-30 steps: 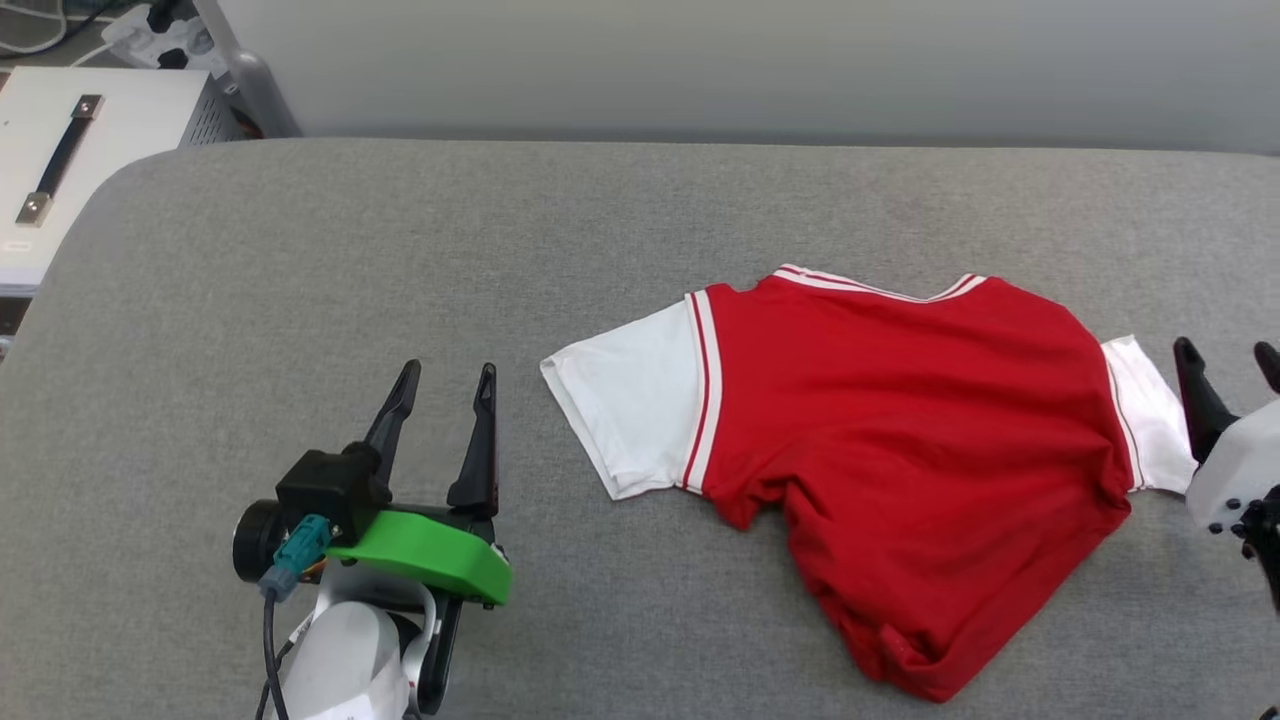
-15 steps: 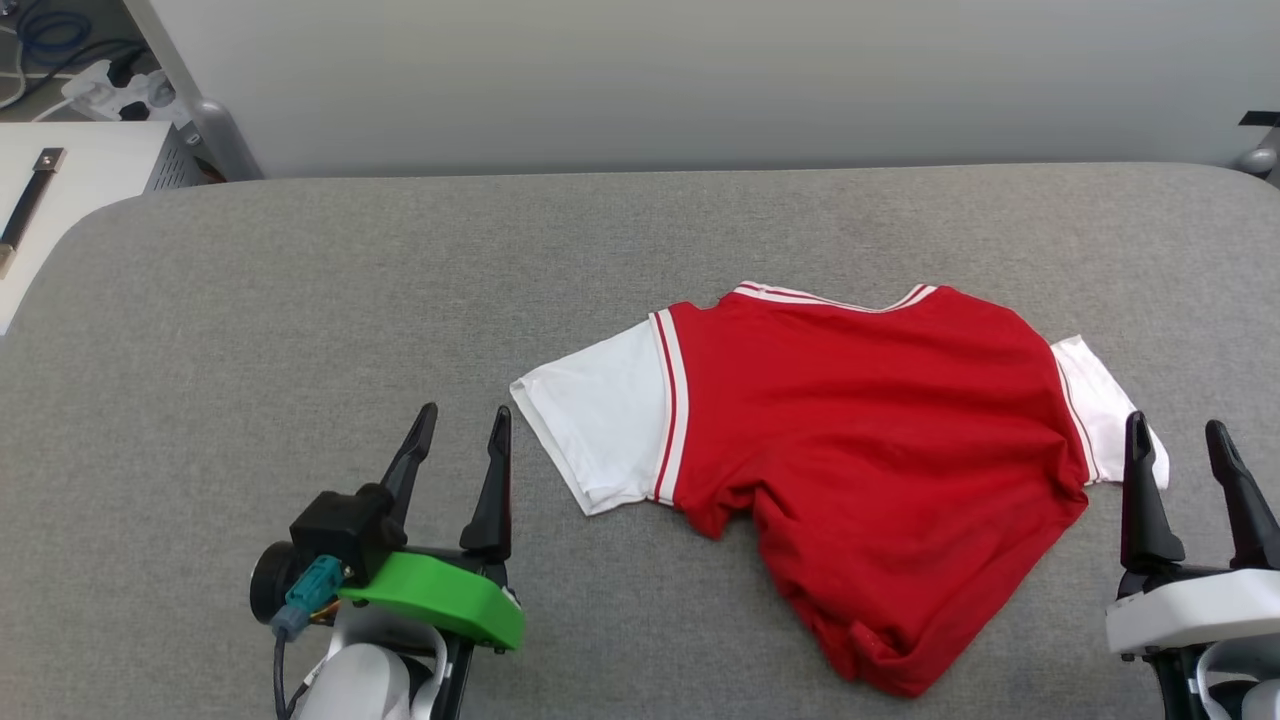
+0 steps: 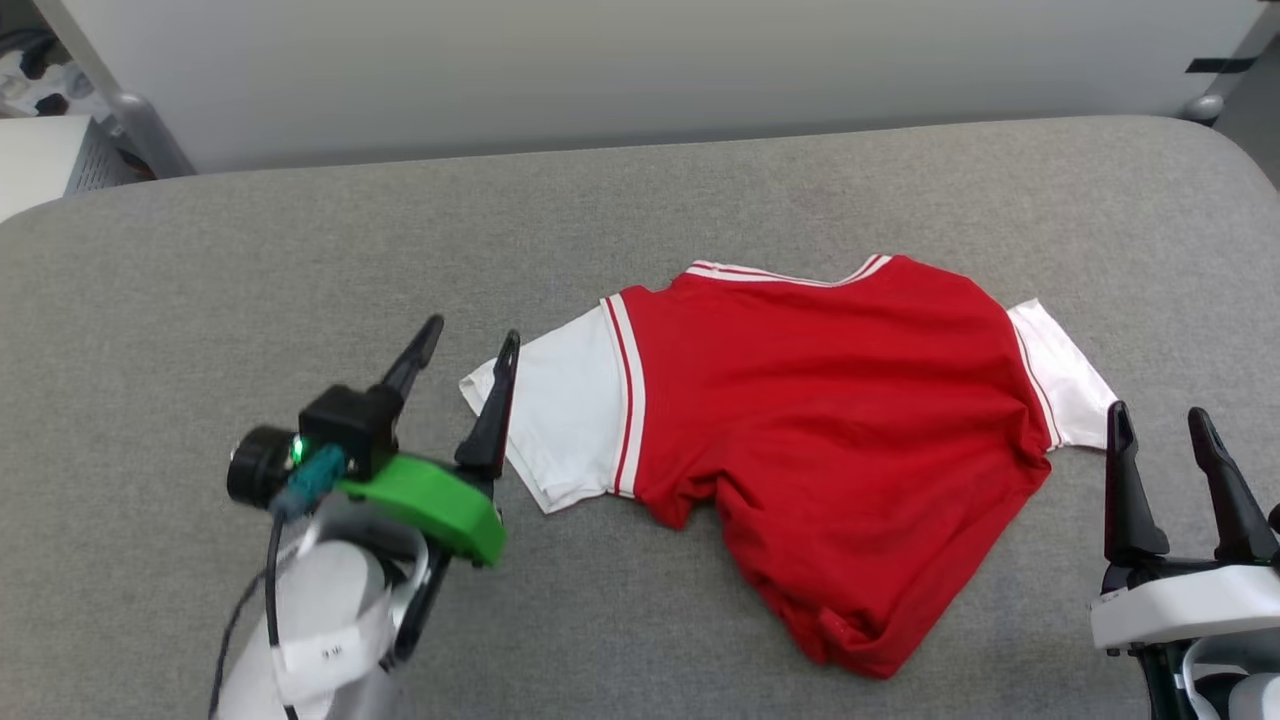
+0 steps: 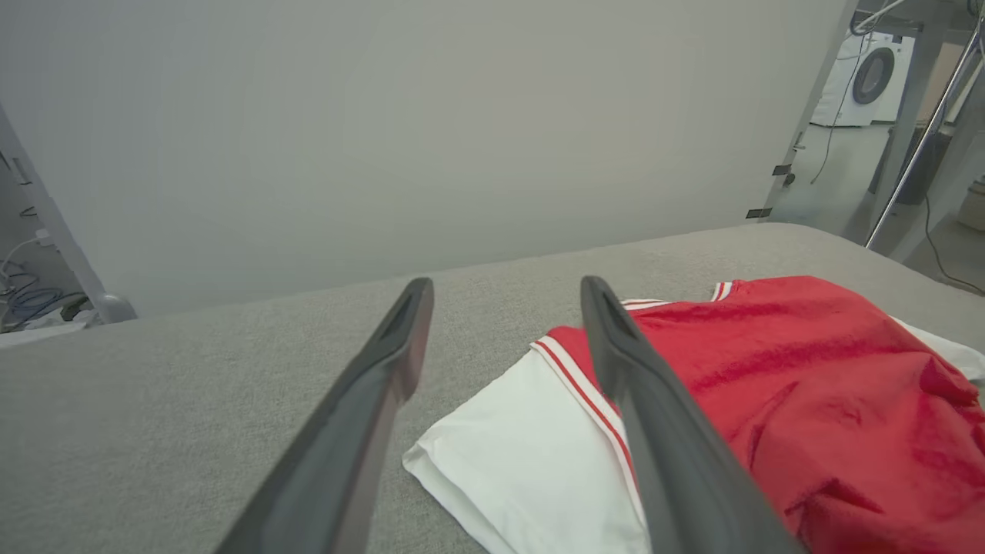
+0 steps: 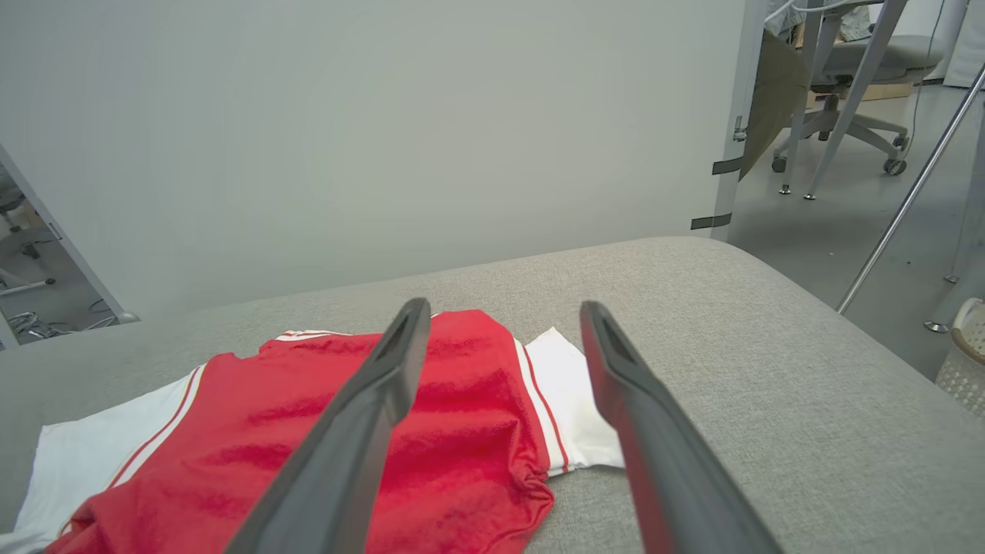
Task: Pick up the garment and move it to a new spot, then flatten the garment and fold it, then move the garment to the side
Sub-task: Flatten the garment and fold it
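The rest of the sleeve (image 3: pixel 573 408) lies flat on the tabletop, so my left gripper needs to grab the raised cuff edge (image 3: pixel 471 386) of the T-shirt's white sleeve next.
The garment (image 3: pixel 830 420) is a red T-shirt with white short sleeves and striped trim, lying rumpled on the grey table (image 3: pixel 250 260), its lower hem bunched toward the front; no print shows. My left gripper (image 3: pixel 470 342) stands open just left of the left white sleeve (image 3: pixel 555 410), its right finger over the sleeve's edge, with nothing held between the fingers. In the left wrist view the garment (image 4: pixel 808 385)'s white sleeve shows between the open left gripper's fingers, its red body to the right. My right gripper (image 3: pixel 1160 425) is open near the right sleeve (image 3: pixel 1065 385), holding nothing. The right wrist view shows the garment (image 5: pixel 308 446) beyond the open right gripper (image 5: pixel 500 312).
A pale wall (image 3: pixel 600 70) runs behind the table. A white cabinet corner (image 3: pixel 45 160) stands at the far left. Beyond the table's right end, the right wrist view shows floor with an office chair (image 5: pixel 854 85) and metal legs.
The head camera has turned, shifting the scene left. My left gripper has moved over to the left sleeve's edge. The garment lies as before.
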### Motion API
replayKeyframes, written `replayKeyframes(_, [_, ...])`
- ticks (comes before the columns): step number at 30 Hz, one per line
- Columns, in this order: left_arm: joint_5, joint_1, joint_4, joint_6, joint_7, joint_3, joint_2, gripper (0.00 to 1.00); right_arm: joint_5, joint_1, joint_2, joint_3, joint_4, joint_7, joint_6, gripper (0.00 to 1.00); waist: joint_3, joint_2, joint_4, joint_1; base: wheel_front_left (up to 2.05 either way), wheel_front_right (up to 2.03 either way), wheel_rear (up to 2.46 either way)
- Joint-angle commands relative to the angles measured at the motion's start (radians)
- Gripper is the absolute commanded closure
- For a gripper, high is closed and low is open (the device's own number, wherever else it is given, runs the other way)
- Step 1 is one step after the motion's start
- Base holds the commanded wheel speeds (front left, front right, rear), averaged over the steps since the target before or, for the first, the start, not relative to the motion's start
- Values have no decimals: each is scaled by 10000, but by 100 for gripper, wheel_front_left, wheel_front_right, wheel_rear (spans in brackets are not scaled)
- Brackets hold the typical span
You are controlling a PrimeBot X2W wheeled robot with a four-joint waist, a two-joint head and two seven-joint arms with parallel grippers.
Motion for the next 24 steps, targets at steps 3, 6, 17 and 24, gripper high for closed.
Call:
replayKeyframes(3, [-480, -1387, 120, -32, 1402, -851, 827, 0, 15, -168, 54, -55, -143, 40, -9, 0, 510, 0, -338, 0, 0, 0, 0])
replayKeyframes(6, [-1381, -2481, 348, -32, 3146, -1464, 1488, 0, -42, -235, -14, 135, -175, 149, -9, 0, 792, 0, -512, 0, 0, 0, 0])
replayKeyframes(17, [-3448, -4608, 2414, -17, 9562, -2147, 3016, 0, -29, -694, 51, 569, 20, -32, -9, 0, 1785, 0, -1301, 0, 0, 0, 0])
replayKeyframes(24, [-3343, -4547, 3000, 33, 9497, -2280, 3079, 0, -29, -766, 69, 614, 156, -124, -9, 0, 1970, 0, -1481, 0, 0, 0, 0])
